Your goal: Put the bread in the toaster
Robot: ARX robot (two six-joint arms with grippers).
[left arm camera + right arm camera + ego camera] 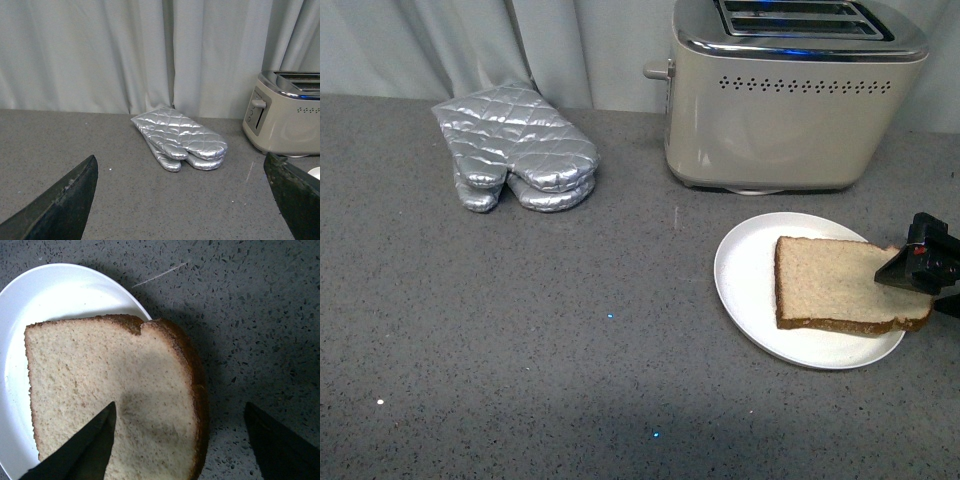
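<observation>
My right gripper is to grab the bread by its rounded crust edge (196, 390), so that the bread can go into the toaster.
The bread (832, 285) is a light brown slice with a darker crust lying flat on a white plate (750, 270) at the front right; its rounded end hangs over the plate's right rim. The beige toaster (770, 120) with a chrome top and two slots stands behind the plate. My right gripper (918, 270) is open, just over the slice's right end. In the right wrist view one finger (85, 450) is over the bread (110, 390) and the other is beyond the crust over the counter, gripper (180, 440) straddling the edge. My left gripper (182, 200) is open and empty over the counter.
A silver quilted oven mitt (515, 148) lies at the back left and also shows in the left wrist view (180, 137). The toaster (287, 112) shows there at the right edge with its lever knob. Grey curtains hang behind the speckled grey counter (520, 330).
</observation>
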